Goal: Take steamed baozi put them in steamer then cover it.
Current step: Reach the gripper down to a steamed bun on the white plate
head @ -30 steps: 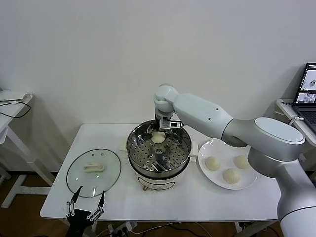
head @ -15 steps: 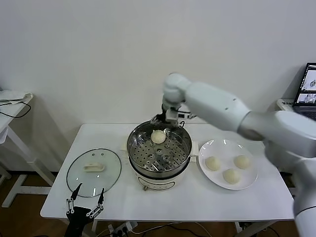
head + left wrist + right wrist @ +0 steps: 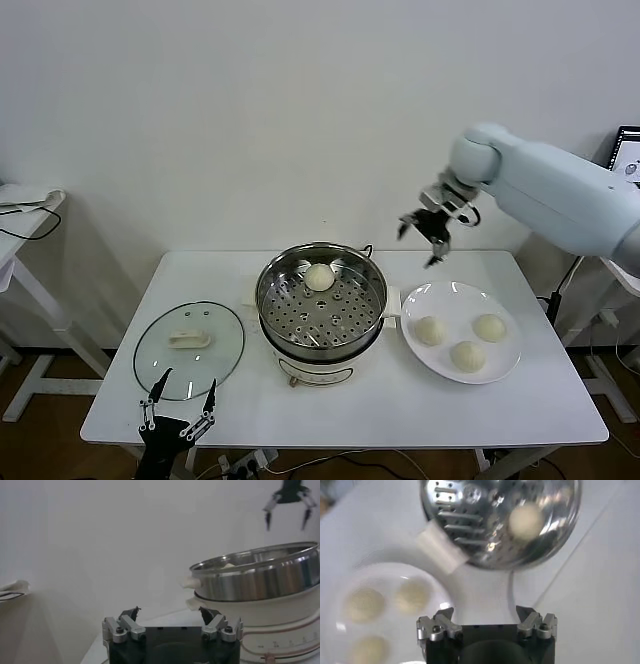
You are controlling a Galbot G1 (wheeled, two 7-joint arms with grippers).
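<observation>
Next, my right gripper grabs the baozi closest to the steamer on the white plate by its round sides, to fill the steamer.
One steamed baozi lies on the perforated tray at the back of the steamer, a shiny steel pot on a cream base; the same baozi shows in the right wrist view. Three more baozi rest on the white plate. The glass cover lies flat on the table left of the steamer. My right gripper hangs open and empty in the air, above the table between steamer and plate. My left gripper is parked open at the table's front edge, near the cover.
The white table carries everything. A second table stands far left and a laptop far right. The steamer's rim rises close to the left gripper in its wrist view.
My right gripper has left the baozi in the steamer, risen, and swung right to above the gap between steamer and plate. The left arm stays parked.
</observation>
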